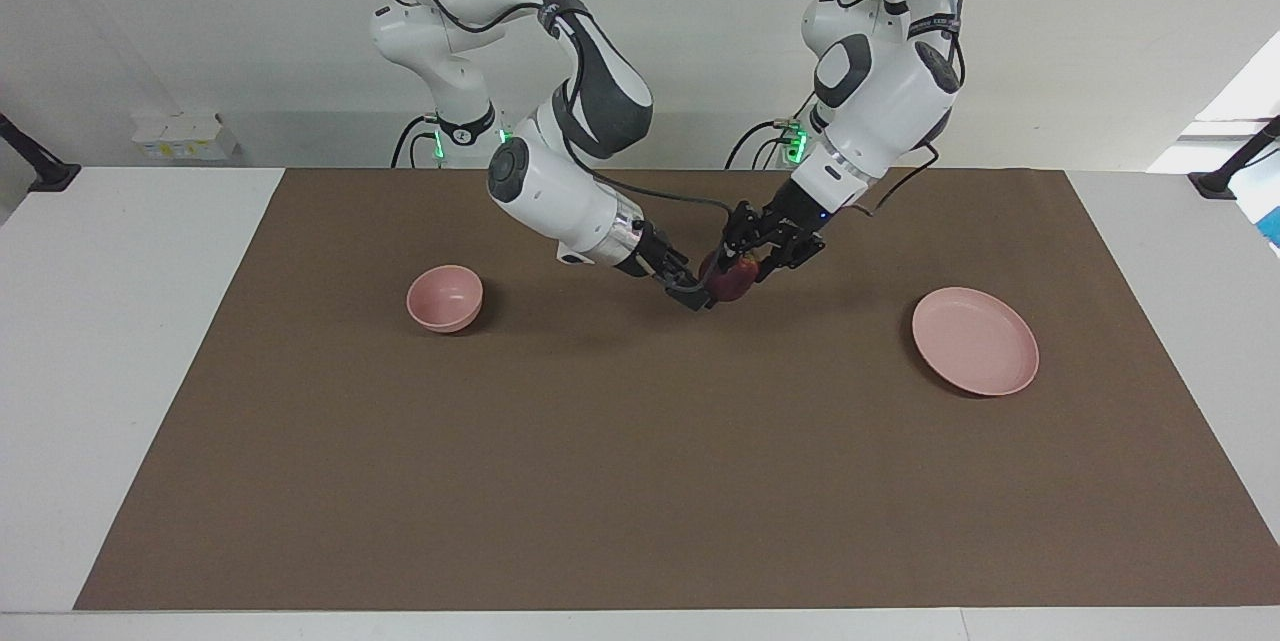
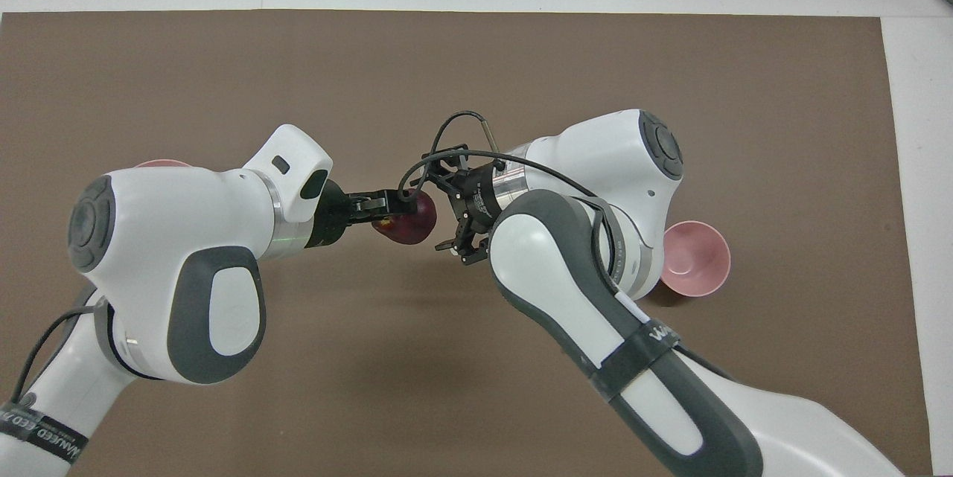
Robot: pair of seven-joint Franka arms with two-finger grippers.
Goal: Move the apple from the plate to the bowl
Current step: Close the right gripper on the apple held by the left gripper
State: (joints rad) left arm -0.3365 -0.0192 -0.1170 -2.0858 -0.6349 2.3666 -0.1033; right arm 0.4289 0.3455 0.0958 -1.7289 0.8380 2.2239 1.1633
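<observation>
My right gripper grabs the apple by its bare side (image 2: 428, 218) next, since my left gripper's fingers cover one side of the apple.
The dark red apple (image 1: 730, 283) (image 2: 414, 221) is held in the air over the mat, between the bowl and the plate. My left gripper (image 1: 748, 266) (image 2: 393, 205) is shut on it from the plate's side. My right gripper (image 1: 694, 293) (image 2: 445, 213) is open at the apple's bowl side, its fingers spread close around that end; I cannot tell whether they touch it. The pale pink bowl (image 1: 445, 297) (image 2: 697, 260) stands empty toward the right arm's end. The flat pink plate (image 1: 975, 341) lies empty toward the left arm's end. In the overhead view only a sliver of the plate (image 2: 159, 163) shows past the left arm.
A brown mat (image 1: 640, 481) covers the table's middle, with white table (image 1: 120, 371) at both ends. A cable loops from the right wrist (image 2: 454, 127) just above the apple.
</observation>
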